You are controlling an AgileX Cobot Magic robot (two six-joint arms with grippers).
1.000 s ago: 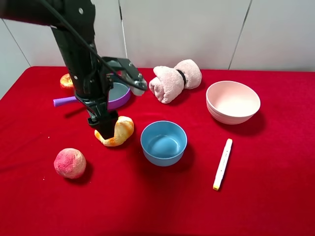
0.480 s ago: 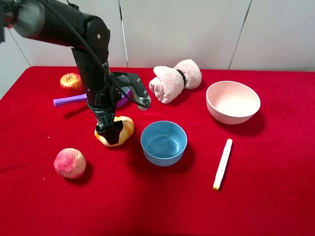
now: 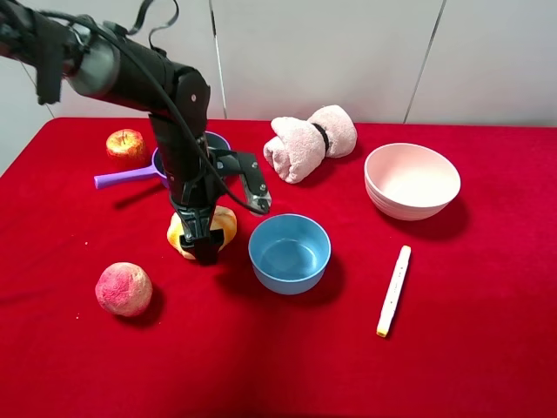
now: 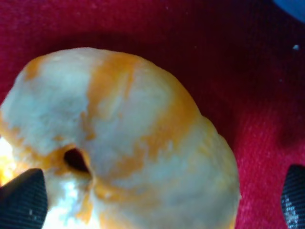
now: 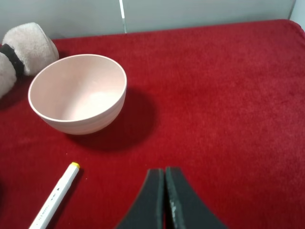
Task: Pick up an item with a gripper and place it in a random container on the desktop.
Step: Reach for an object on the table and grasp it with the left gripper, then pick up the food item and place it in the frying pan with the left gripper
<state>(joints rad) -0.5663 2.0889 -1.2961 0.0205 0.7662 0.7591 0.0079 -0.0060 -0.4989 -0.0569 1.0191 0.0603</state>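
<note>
My left gripper grabs the bread roll by its thick ring [image 3: 225,228] [image 4: 159,183] beside the hole next, to set the bread roll in the purple pan.
The golden-yellow bread roll [image 3: 225,225] lies on the red cloth desktop [image 3: 452,348], left of the middle. My left gripper [image 3: 201,248] is down over it and open. In the left wrist view the roll [image 4: 119,133] fills the picture, with one black fingertip on each side of it and my left gripper [image 4: 157,198] straddling it. I cannot tell whether the fingers touch it. The purple pan [image 3: 122,178] stands just behind, mostly hidden by the arm. My right gripper [image 5: 164,191] is shut and empty above bare cloth and is out of the exterior high view.
A blue bowl [image 3: 289,252] stands right beside the roll. A peach [image 3: 124,288] lies front left and a small apple [image 3: 125,144] back left. A rolled pink towel [image 3: 309,139], a pale pink bowl [image 3: 411,180] and a marker [image 3: 393,289] are to the right.
My left arm has swung forward and lowered. Its gripper went from beside the roll's left edge to down over the roll. The roll has barely moved.
</note>
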